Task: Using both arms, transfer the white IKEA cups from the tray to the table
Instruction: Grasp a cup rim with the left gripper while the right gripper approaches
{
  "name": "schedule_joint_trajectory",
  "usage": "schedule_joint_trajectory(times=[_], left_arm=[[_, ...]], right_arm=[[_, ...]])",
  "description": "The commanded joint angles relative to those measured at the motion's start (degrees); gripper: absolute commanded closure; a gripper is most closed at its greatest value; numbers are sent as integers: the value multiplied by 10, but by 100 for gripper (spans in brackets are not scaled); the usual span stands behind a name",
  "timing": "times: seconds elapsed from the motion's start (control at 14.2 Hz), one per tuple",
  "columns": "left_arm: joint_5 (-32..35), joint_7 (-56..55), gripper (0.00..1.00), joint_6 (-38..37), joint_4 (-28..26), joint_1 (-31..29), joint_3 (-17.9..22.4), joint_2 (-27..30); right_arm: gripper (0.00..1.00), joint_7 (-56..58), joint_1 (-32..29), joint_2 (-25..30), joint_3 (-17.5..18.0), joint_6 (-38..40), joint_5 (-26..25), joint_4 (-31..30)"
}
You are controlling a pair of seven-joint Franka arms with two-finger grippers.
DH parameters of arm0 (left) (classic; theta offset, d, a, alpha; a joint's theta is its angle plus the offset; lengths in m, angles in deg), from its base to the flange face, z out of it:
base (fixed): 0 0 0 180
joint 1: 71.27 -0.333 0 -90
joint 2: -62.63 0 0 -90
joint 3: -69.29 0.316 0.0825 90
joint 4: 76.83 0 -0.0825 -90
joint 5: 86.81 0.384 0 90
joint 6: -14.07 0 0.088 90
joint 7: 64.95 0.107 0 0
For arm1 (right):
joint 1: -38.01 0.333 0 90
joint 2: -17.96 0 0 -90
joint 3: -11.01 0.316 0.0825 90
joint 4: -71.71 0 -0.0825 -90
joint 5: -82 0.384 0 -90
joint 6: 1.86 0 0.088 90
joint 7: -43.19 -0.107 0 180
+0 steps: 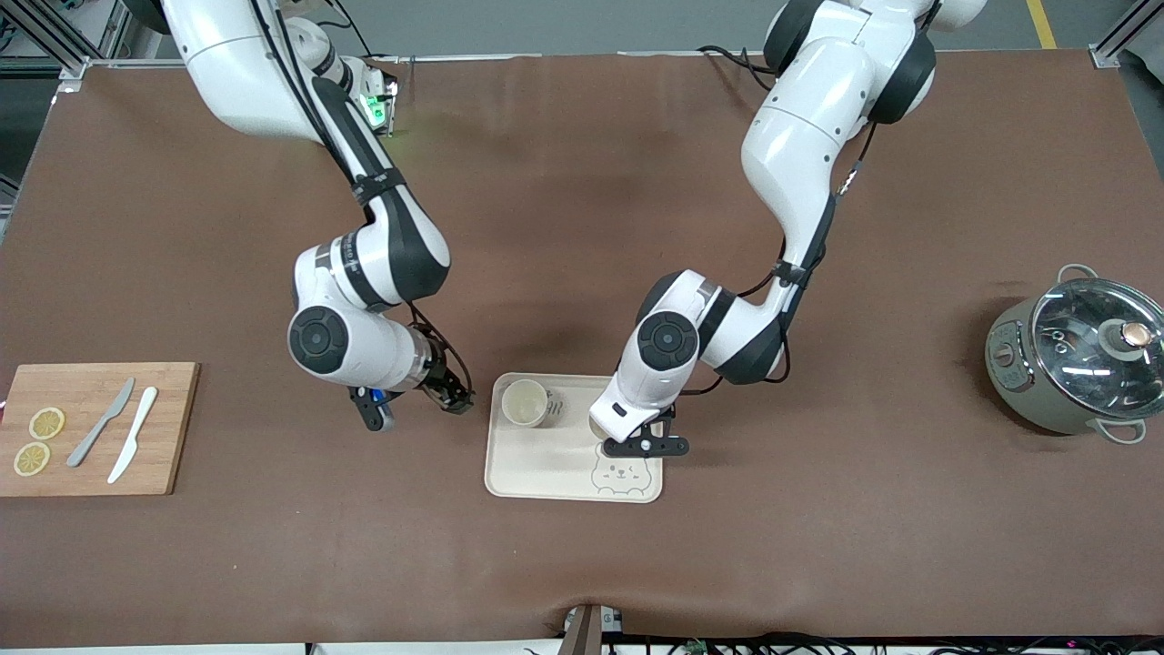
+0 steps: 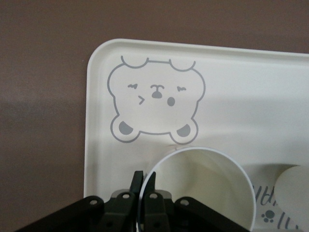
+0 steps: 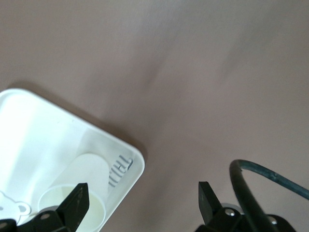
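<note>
The white cup has to go from the tray to the tabletop, so my right gripper should grip it by its rim [image 1: 525, 382] [image 3: 72, 186] next.
A cream bear tray [image 1: 546, 468] lies on the brown table. One white cup [image 1: 526, 402] stands upright on the tray, at the corner toward the right arm. It also shows in the right wrist view [image 3: 89, 174] and the left wrist view [image 2: 295, 186]. My left gripper [image 1: 605, 426] is over the tray's edge toward the left arm. Its fingers are shut on the rim of the second white cup [image 2: 203, 188], one inside and one outside. This cup is mostly hidden under the hand in the front view. My right gripper [image 1: 455, 398] is open and empty, over the table beside the tray [image 3: 29, 125].
A wooden cutting board [image 1: 168, 428] with two lemon slices and two knives lies at the right arm's end. A grey pot with a glass lid [image 1: 1078, 359] stands at the left arm's end.
</note>
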Motion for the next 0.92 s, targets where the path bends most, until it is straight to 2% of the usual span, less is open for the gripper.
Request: schedule_joint_trajectory(times=[0.0, 0.21, 0.49, 0.64, 0.78, 0.85], left_arm=[[-4, 8, 100, -5, -44, -4, 6, 47], [-4, 23, 100, -9, -71, -13, 5, 81], [-7, 81, 100, -46, -145, -44, 3, 165], [-6, 118, 100, -39, -215, -58, 3, 219], [-6, 147, 100, 7, -303, -76, 3, 281], [-6, 164, 100, 36, -350, -86, 3, 310]], right_arm=[[0, -38, 21, -24, -6, -3, 5, 36], [0, -51, 34, -32, -6, -31, 5, 36], [0, -62, 44, -44, -5, -67, 8, 36], [0, -75, 51, -51, -6, -73, 5, 36], [1, -76, 52, -55, -6, -74, 5, 36], [5, -76, 55, -61, -6, -76, 5, 37]])
